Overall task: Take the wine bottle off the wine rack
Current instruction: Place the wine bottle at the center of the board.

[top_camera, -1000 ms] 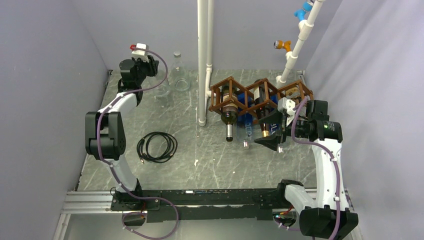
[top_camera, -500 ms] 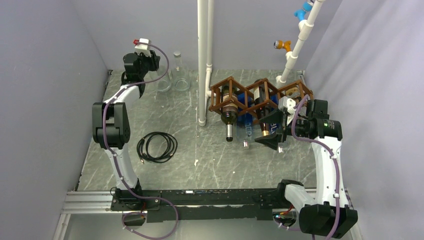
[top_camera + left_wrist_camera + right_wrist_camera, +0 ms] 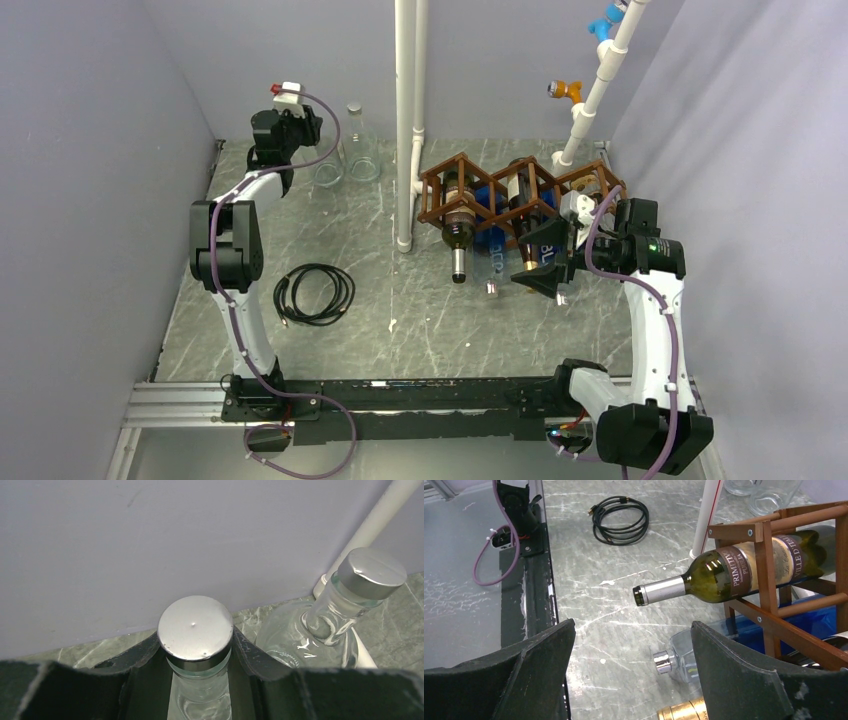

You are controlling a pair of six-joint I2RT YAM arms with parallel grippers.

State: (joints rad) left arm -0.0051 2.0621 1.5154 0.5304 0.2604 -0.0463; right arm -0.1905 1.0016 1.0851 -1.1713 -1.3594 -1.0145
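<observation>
The clear bottle's base is flat on the tabletop and the bottle would stay standing beside the second, so it is time for my left gripper to let go.
The brown wooden wine rack (image 3: 520, 190) (image 3: 769, 565) stands at the back right of the table. A green wine bottle (image 3: 459, 235) (image 3: 724, 572) with a silver foil neck lies in its left cell. A gold-capped bottle (image 3: 528, 255) (image 3: 681, 711) pokes out of the middle cell. My right gripper (image 3: 540, 260) (image 3: 631, 630) is open in front of the rack, the gold neck low between its fingers and untouched. At the back left, my left gripper (image 3: 305, 130) (image 3: 196, 640) is shut on the neck of an upright clear glass bottle (image 3: 195, 630) with a silver cap.
A clear bottle with a blue label (image 3: 492, 262) (image 3: 679, 657) lies on the table under the rack. A second clear bottle (image 3: 360, 150) (image 3: 345, 610) stands beside the held one. A white pipe (image 3: 405, 120) rises left of the rack. A black cable coil (image 3: 315, 293) (image 3: 620, 519) lies mid-left.
My left arm has swung its elbow up and toward the back wall, the gripper staying shut at the clear bottle. The right gripper has barely moved.
</observation>
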